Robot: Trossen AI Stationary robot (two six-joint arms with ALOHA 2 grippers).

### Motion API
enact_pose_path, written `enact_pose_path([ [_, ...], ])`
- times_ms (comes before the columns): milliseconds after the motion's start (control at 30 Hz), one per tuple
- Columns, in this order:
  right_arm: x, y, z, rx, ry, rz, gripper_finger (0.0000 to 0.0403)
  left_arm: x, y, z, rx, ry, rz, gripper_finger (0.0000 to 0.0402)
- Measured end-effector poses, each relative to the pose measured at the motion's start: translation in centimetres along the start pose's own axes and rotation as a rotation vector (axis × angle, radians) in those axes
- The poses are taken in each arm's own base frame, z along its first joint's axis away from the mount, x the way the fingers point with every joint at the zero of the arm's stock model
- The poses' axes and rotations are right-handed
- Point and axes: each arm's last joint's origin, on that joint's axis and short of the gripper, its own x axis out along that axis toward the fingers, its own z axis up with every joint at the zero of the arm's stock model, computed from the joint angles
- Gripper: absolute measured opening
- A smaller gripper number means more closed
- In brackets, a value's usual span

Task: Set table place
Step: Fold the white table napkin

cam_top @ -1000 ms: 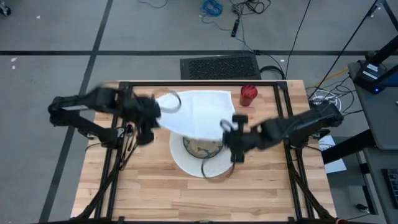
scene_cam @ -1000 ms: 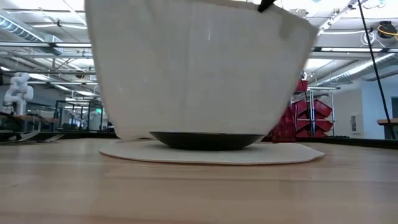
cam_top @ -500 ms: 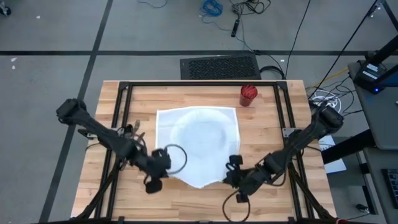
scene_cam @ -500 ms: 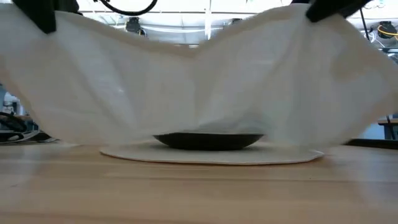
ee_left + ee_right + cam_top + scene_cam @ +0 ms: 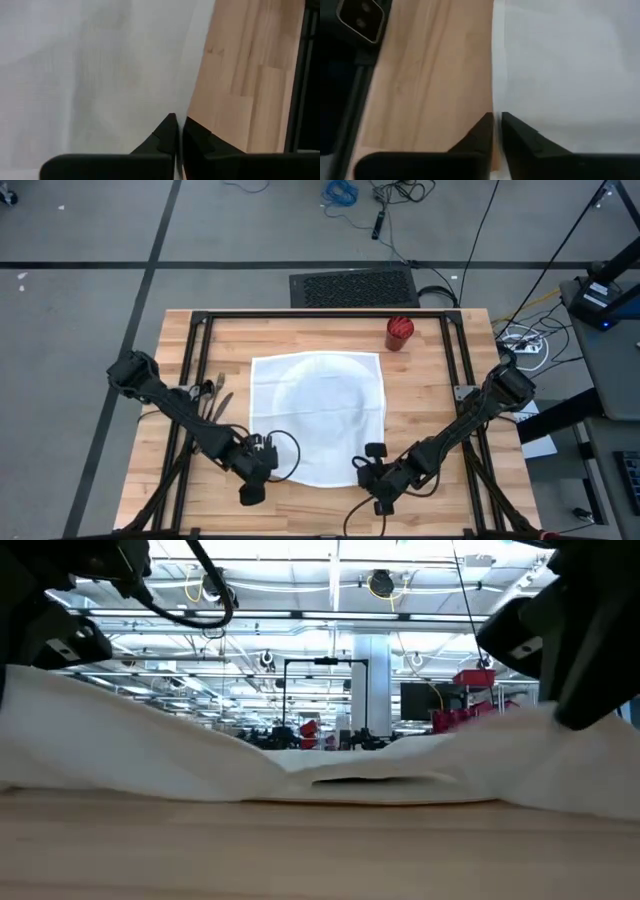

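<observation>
My left gripper is above the white cloth (image 5: 318, 415), which lies spread low over the table, so it should let go now and the cloth would lie flat.
A white cloth (image 5: 318, 415) lies spread over the middle of the wooden table (image 5: 430, 400). It covers a round shape, of which only a dark sliver (image 5: 375, 779) shows in the low view. My left gripper (image 5: 265, 463) is shut on the cloth's near left corner. My right gripper (image 5: 370, 472) is opening around its near right corner. Both are low over the table near its near edge. The cloth's far part rests flat on the table. My left gripper pinches the cloth's left edge at its near corner (image 5: 170, 112) between its two fingers, coming in low from the near left. That corner (image 5: 45, 690) is held a little above the table and the cloth slopes down from it. My right gripper has the cloth's right edge at its near corner (image 5: 501, 107) between its two fingers, coming in low from the near right. That corner (image 5: 590, 735) is held a little above the table and the cloth slopes down toward the middle.
A red cup (image 5: 400, 332) stands at the table's far right. Cutlery (image 5: 213, 394) lies left of the cloth, beside my left arm. The black tube frame (image 5: 320, 317) runs around the tabletop. Bare wood lies along the near edge (image 5: 320, 515).
Both grippers have carried the cloth from above the table's middle toward its near edge and down. The cloth, which hung in the air over the plate and round mat, now lies spread over them, with only its near corners raised.
</observation>
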Motion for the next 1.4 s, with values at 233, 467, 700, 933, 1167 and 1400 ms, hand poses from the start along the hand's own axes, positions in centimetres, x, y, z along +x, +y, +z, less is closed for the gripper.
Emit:
enact_pose_path([
  [233, -1.0, 0.5, 1.5, 0.087, 0.024, -0.010, 0.0145, 0.0, 0.0, 0.0, -0.013, 0.047, -0.044, 0.0038],
  [467, -2.6, 1.5, -0.2, 0.239, 0.192, -0.127, 0.0197, -1.2, 0.9, 0.2, -0.018, 0.112, 0.004, 0.0106],
  [700, -3.0, 2.2, -1.8, 0.756, 0.214, -0.221, 0.0180, -6.0, 0.9, 2.2, 0.147, -0.101, -0.012, 0.0118],
  [933, -2.6, 2.3, -2.1, 0.968, 0.147, -0.288, 0.0138, -10.9, 3.3, 3.2, 0.313, -0.306, -0.005, 0.0118],
  [1167, 0.4, 2.1, -3.7, 1.108, 0.222, -0.390, 0.0126, -14.4, 5.6, 3.4, 0.352, -0.438, 0.005, 0.0118],
  [1400, 0.7, 2.0, -3.4, 1.140, 0.217, -0.372, 0.0125, -14.6, 6.4, 3.9, 0.381, -0.459, 0.045, 0.0118],
])
